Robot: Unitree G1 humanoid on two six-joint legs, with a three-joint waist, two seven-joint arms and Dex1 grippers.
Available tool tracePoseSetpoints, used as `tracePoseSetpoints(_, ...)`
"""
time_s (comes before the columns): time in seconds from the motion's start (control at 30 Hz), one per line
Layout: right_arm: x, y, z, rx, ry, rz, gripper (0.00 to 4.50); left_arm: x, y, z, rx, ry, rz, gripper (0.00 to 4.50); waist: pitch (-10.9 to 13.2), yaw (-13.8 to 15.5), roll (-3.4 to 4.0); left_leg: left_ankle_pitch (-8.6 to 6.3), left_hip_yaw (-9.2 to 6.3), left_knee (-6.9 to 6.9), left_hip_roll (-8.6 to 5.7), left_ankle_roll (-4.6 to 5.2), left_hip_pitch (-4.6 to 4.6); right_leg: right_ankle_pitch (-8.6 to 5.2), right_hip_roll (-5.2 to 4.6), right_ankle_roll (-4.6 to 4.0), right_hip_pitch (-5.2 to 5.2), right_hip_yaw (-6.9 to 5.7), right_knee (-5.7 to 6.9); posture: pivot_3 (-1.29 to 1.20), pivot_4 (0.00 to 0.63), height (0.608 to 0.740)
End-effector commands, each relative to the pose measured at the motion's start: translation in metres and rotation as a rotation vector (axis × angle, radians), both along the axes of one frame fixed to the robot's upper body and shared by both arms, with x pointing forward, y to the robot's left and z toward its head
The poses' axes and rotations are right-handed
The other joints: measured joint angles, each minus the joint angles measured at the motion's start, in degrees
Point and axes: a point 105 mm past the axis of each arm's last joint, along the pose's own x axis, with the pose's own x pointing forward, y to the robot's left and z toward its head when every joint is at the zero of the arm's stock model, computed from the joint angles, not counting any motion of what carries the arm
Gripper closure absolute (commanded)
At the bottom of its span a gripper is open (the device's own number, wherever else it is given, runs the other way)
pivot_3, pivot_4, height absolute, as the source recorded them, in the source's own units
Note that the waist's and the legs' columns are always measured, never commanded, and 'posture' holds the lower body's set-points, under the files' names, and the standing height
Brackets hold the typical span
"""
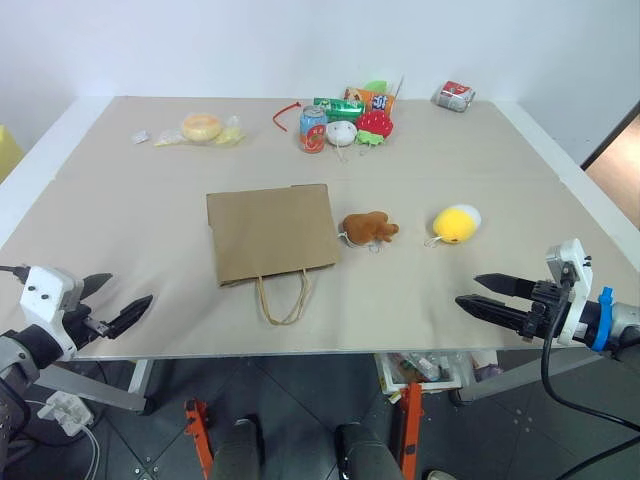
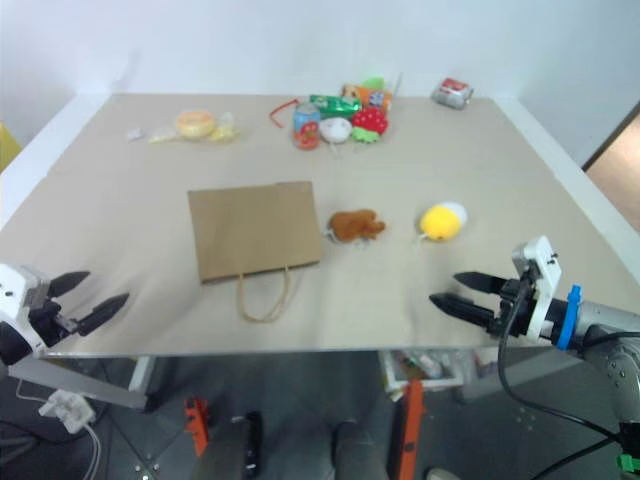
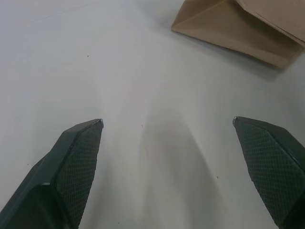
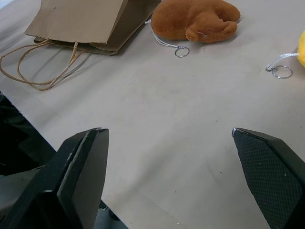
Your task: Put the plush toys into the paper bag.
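The paper bag's wide panel [image 1: 273,233] is lying flat on the tabletop. My left gripper should grab the bag by its looped cord handle [image 1: 285,322] next.
The brown paper bag [image 1: 270,233] lies flat in the middle of the table, its cord handles [image 1: 283,297] toward the near edge. Just right of it rests the brown plush toy [image 1: 369,229], and further right the yellow plush toy [image 1: 457,223] with a white end. My left gripper [image 1: 118,302] hovers open at the near left edge, empty, well left of the bag. At the near right edge my right gripper [image 1: 485,292] is open and empty, below the yellow toy. The right wrist view shows the brown toy [image 4: 193,21] and the bag [image 4: 90,21] ahead of the fingers.
At the far side sits a cluster of snacks, a can [image 1: 313,129], a white round plush [image 1: 341,133] and a red strawberry plush [image 1: 374,125]. A wrapped doughnut [image 1: 201,128] lies far left, a crumpled packet [image 1: 455,95] far right. The table's near edge [image 1: 300,352] runs just this side of both grippers.
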Motion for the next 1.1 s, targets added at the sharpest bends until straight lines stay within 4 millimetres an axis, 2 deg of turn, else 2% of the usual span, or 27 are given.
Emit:
tracePoseSetpoints(0.03,-0.003,0.01,0.015,0.015,-0.057,0.042,0.05,0.003,-0.021,0.023,0.011,-0.05,-0.132,0.0,0.0,0.0,0.0,0.0,0.0,0.0,0.0,0.0,0.0,0.0,0.0,0.0,0.0,0.0,0.0,0.0,0.15,0.74)
tracePoseSetpoints(0.13,-0.007,0.031,0.017,0.034,-0.062,0.117,0.05,0.002,-0.058,0.039,0.1,-0.101,-0.411,0.0,0.0,0.0,-0.01,0.0,0.0,0.0,0.0,0.0,0.0,0.01,0.0,0.01,0.0,0.0,0.0,0.0,0.15,0.74)
tracePoseSetpoints(0.2,-0.01,0.045,0.02,0.035,-0.063,0.178,0.05,0.003,-0.075,0.04,0.239,-0.155,-0.532,0.0,0.0,0.1,-0.02,0.0,-0.03,0.0,0.01,0.0,0.0,0.02,0.03,0.02,0.01,-0.06,0.02,0.0,0.15,0.74)
tracePoseSetpoints(0.27,-0.021,0.073,0.022,0.029,-0.059,0.309,0.05,0.004,-0.104,0.042,0.352,-0.229,-0.708,0.0,0.0,0.1,0.0,0.0,-0.02,0.02,0.0,0.0,0.02,0.04,0.02,-0.02,0.06,-0.05,0.02,0.0,0.15,0.74)
tracePoseSetpoints(0.37,-0.033,0.102,0.023,0.031,-0.063,0.428,0.05,0.006,-0.134,0.036,0.504,-0.328,-0.904,0.0,0.0,0.0,-0.01,0.0,0.06,0.05,0.0,0.0,0.04,0.07,0.0,-0.04,0.07,0.03,0.02,0.0,0.15,0.74)
tracePoseSetpoints(0.5,-0.039,0.116,0.025,0.04,-0.072,0.464,0.05,0.015,-0.162,0.027,0.582,-0.424,-1.071,0.0,0.0,0.1,0.01,0.01,0.03,0.07,0.03,0.01,0.01,0.14,0.09,0.04,0.26,0.05,0.07,0.0,0.15,0.74)
tracePoseSetpoints(0.6,-0.038,0.115,0.025,0.041,-0.078,0.433,0.05,0.019,-0.169,0.023,0.603,-0.446,-1.14,0.0,0.0,0.2,-0.01,0.03,0.02,0.27,0.05,0.05,-0.07,0.13,0.13,0.12,0.32,0.05,0.08,0.0,0.15,0.74)
tracePoseSetpoints(0.73,-0.041,0.115,0.023,0.041,-0.078,0.407,0.05,0.027,-0.169,0.018,0.629,-0.464,-1.165,0.0,0.0,0.2,-0.02,0.06,0.02,0.5,0.07,0.11,-0.1,0.12,0.14,0.21,0.42,0.07,0.08,0.0,0.15,0.74)
tracePoseSetpoints(1.1,-0.037,0.111,0.028,0.05,-0.115,0.35,0.05,0.037,-0.189,0.03,0.531,-0.515,-1.186,0.0,0.0,0.2,-0.02,0.07,-0.04,0.76,0.1,0.12,-0.03,0.25,0.17,0.25,0.7,0.06,0.12,0.0,0.15,0.74)
